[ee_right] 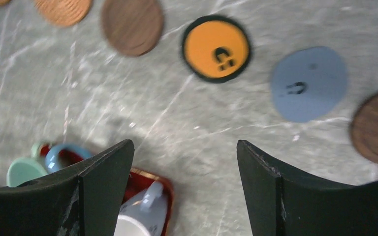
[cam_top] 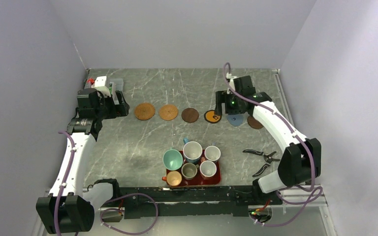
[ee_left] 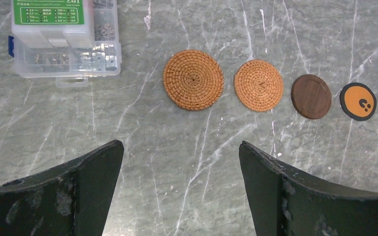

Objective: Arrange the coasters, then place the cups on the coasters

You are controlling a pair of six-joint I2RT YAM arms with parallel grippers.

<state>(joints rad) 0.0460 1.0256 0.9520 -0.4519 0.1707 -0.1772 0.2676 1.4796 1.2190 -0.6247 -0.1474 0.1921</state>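
Note:
The right gripper grabs the large blue cup by its rim [cam_top: 201, 149] next. Then the right gripper will hand the cup to the left gripper, which should set it on a woven tan coaster [cam_top: 144, 111].
Six coasters lie in a row across the table: two woven tan ones [cam_top: 144, 111] [cam_top: 168, 112], a dark brown one [cam_top: 190, 115], a black one with an orange face [cam_top: 212, 116], a blue-grey one [cam_top: 235, 119] and a second dark brown one [cam_top: 255, 122]. Six cups stand on a red tray [cam_top: 218, 178]: teal [cam_top: 173, 159], large blue with a white inside [cam_top: 192, 150], two white [cam_top: 212, 153] [cam_top: 207, 168], grey-olive [cam_top: 189, 170] and orange [cam_top: 173, 178]. My left gripper [ee_left: 181, 143] is open and empty, left of the tan coasters [ee_left: 193, 79]. My right gripper [ee_right: 184, 143] hangs open and empty near the blue-grey coaster [ee_right: 308, 83].
A clear plastic parts box [ee_left: 61, 39] with a green label sits at the back left. Black pliers [cam_top: 263, 157] lie on the right, beside the right arm. Pale grey walls close in the table on three sides.

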